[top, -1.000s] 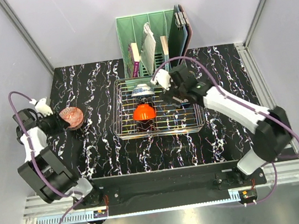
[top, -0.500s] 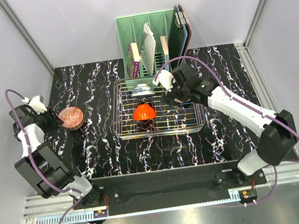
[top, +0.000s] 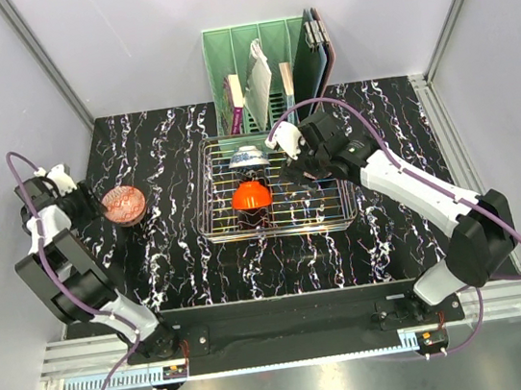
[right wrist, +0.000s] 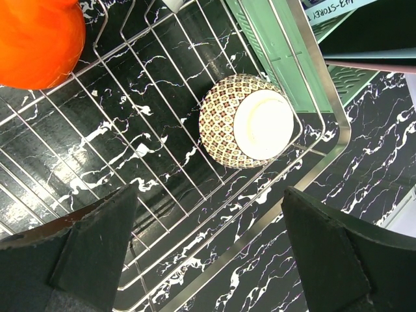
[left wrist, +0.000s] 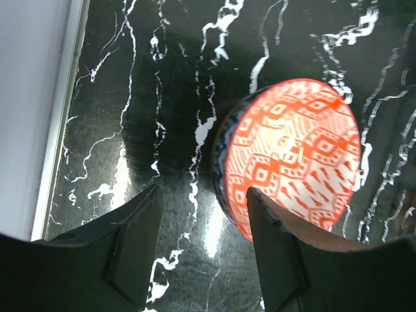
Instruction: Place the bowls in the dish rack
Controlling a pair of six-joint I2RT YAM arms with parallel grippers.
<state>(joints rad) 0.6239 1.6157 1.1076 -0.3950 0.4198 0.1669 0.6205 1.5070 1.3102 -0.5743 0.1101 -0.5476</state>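
Note:
My left gripper grips the pink-red bowl by its rim (top: 107, 209) (left wrist: 229, 177) next, which leaves the bowl's foot and opposite side free for my right gripper.
A pink-red patterned bowl (top: 124, 205) (left wrist: 292, 159) stands upright on the black marble table at the left. My left gripper (top: 88, 208) (left wrist: 203, 192) is open at its left side. One finger (left wrist: 273, 247) reaches over the bowl's near rim and the other stands over bare table. The chrome dish rack (top: 340, 211) (right wrist: 325, 153) holds a glossy orange-red bowl (top: 252, 195) (right wrist: 39, 39), a white-blue bowl (top: 249, 159) and an upside-down cream lattice bowl (right wrist: 250, 122). My right gripper (top: 302, 162) (right wrist: 209, 192) hovers wide open above the rack's right end, holding nothing.
A green slotted organizer (top: 267, 68) (right wrist: 273, 45) with books and folders stands right behind the rack. Grey walls close in the table at the left, back and right. The metal frame rail (left wrist: 58, 110) runs just left of my left gripper.
My left gripper has opened wider and drawn back to the left from the pink-red bowl, which stays put. My right gripper shifted slightly over the rack, still open.

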